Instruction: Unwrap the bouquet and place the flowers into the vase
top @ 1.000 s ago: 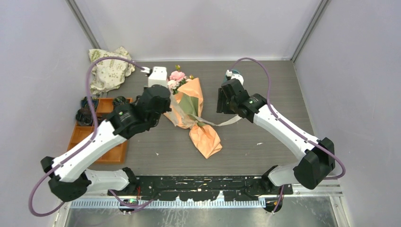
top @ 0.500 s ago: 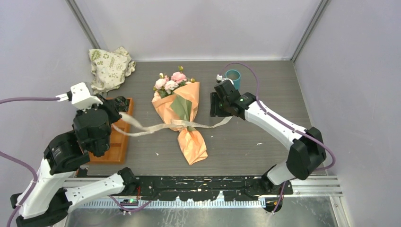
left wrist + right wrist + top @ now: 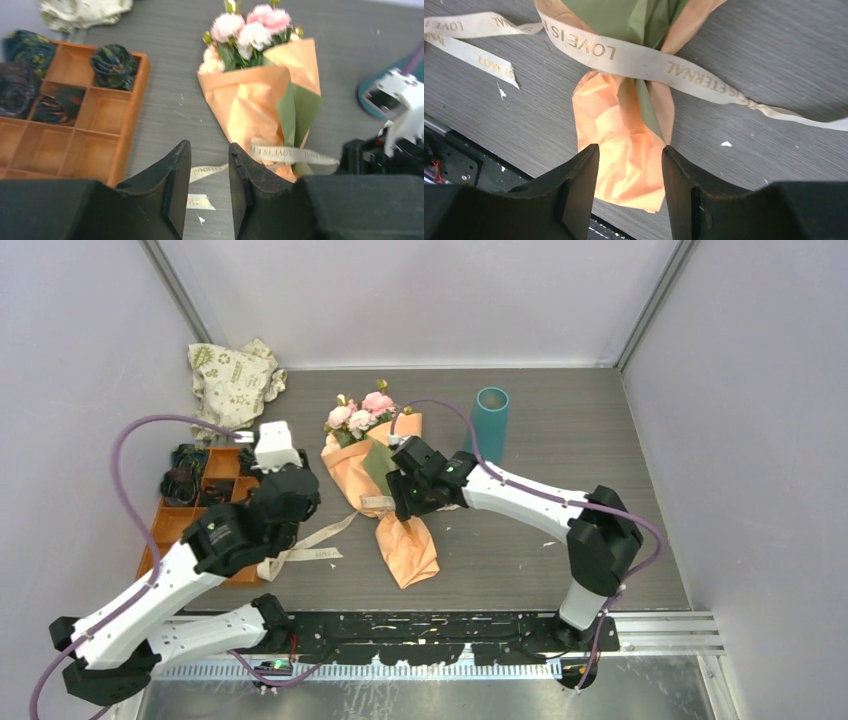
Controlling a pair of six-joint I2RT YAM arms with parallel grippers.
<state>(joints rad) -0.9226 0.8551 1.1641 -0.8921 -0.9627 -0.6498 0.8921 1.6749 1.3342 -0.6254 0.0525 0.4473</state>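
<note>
My right gripper grabs the beige ribbon by its band across the cone's waist (image 3: 378, 503) (image 3: 640, 62) next, because the ribbon still holds the paper cone together there.
The bouquet (image 3: 405, 540) lies mid-table, an orange paper cone with a green inner sheet (image 3: 624, 20), and the pink flowers (image 3: 360, 415) at its far end. Its beige ribbon (image 3: 634, 57) is untied but still crosses the waist. One ribbon tail (image 3: 315, 540) trails slack to the left. My right gripper (image 3: 405, 502) hovers open over the cone's crumpled narrow end (image 3: 624, 125). My left gripper (image 3: 210, 155) is open and empty, left of the bouquet, above the ribbon tail. The teal vase (image 3: 490, 420) stands upright at the back right.
An orange compartmented tray (image 3: 165, 530) holding dark green rosettes (image 3: 114, 60) sits at the left, under my left arm. A leaf-printed white cloth bag (image 3: 232, 380) lies in the back left corner. Walls enclose three sides.
My left gripper let go of the ribbon and swung back toward the bouquet; the ribbon dropped slack on the table. My right arm moved left, from by the vase to over the bouquet's waist.
</note>
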